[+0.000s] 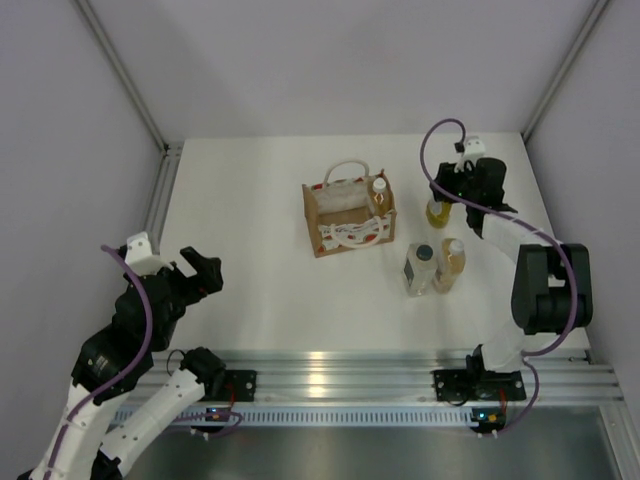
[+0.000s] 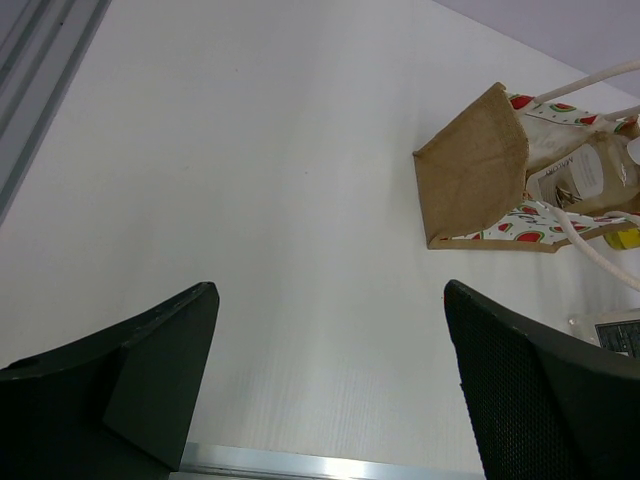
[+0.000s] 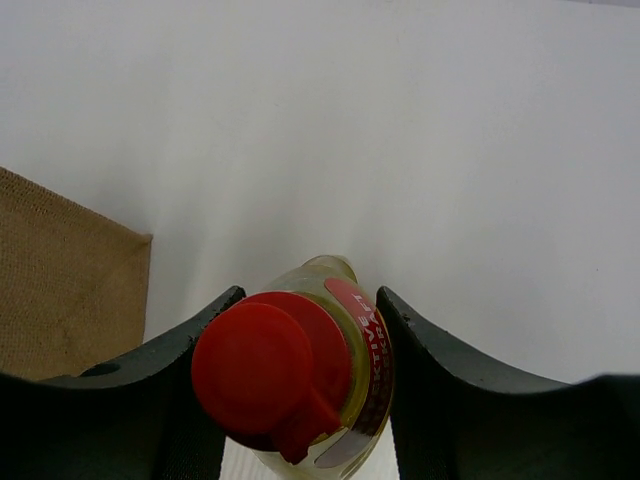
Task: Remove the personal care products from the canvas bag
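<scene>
The robot's right gripper needs to open now: the yellow bottle is out of the bag and would settle on flat table.
The canvas bag [image 1: 345,215] stands mid-table; it also shows in the left wrist view [image 2: 478,170] and its side in the right wrist view [image 3: 60,285]. One amber bottle with a white cap [image 1: 378,192] stands inside it at the right end. My right gripper [image 1: 441,200] is shut on the yellow bottle with the red cap [image 3: 300,375], to the right of the bag [image 1: 437,213]. The clear bottle with the dark cap [image 1: 420,268] and the other amber bottle [image 1: 450,265] stand on the table in front of the bag's right end. My left gripper [image 1: 200,270] is open and empty, near left [image 2: 330,370].
A metal rail [image 1: 400,372] runs along the table's near edge. Frame posts and grey walls close in the left, right and back sides. White table [image 1: 260,200] lies to the left of the bag.
</scene>
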`<state>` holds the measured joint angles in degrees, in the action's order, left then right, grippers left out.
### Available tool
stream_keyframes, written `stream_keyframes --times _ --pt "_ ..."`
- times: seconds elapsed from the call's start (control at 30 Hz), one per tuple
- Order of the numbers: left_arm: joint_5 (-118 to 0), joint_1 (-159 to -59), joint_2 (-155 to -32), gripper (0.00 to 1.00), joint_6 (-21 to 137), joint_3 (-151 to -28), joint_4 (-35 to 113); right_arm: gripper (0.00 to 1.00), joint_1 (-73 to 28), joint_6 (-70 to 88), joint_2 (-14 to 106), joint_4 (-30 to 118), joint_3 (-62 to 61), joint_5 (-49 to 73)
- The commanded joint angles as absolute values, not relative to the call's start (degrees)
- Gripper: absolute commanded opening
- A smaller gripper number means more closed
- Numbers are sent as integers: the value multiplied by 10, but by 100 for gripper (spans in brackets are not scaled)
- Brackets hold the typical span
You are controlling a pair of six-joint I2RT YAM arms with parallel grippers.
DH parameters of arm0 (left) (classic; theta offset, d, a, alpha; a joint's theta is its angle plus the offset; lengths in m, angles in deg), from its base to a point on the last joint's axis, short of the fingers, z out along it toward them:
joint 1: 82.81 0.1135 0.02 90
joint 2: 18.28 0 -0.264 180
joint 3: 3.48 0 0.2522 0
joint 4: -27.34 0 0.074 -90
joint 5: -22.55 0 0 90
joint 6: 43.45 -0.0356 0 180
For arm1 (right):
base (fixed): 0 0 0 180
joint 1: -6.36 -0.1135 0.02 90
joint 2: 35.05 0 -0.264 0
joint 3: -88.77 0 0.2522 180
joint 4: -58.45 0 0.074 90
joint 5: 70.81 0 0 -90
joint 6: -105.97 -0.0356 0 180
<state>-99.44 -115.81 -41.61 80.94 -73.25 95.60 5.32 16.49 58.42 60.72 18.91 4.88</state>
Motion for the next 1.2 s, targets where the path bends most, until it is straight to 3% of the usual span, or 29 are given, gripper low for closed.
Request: stream_keyframes --times 0.0,0.1,0.13,0.4,0.47,0.5,0.53,0.77,0.97,1.1,1.13,1.17 --pt "-995 -1159 -410 98 806 -730 939 18 46 196 581 628 123 30" --pt "-996 -1159 -409 98 806 -730 939 29 46 199 593 574 85 36" --pt "-995 -1159 -409 98 806 -730 939 40 46 198 596 551 79 40" --pt "-993 -1159 -407 98 804 -730 938 64 45 186 598 521 66 44" --pt "-991 -1159 -407 98 804 -730 938 66 45 183 591 515 66 43" --pt "-991 -1159 -409 98 804 -730 938 88 45 181 589 514 67 44" --pt "-991 -1159 -408 98 804 -730 938 99 45 180 586 511 66 44" --pt "-994 -1159 -407 98 805 -730 939 100 37 139 517 476 52 89" --pt "-1005 -1159 -410 98 807 -728 939 99 -66 152 455 407 6 231" --pt "-1006 -1159 -421 98 809 -728 939 100 -157 135 455 349 -36 259" --pt "-1006 -1159 -425 98 807 -728 939 98 -169 128 466 322 -48 265" --pt "-1006 -1159 -427 98 808 -728 939 88 -180 99 472 310 -71 278"
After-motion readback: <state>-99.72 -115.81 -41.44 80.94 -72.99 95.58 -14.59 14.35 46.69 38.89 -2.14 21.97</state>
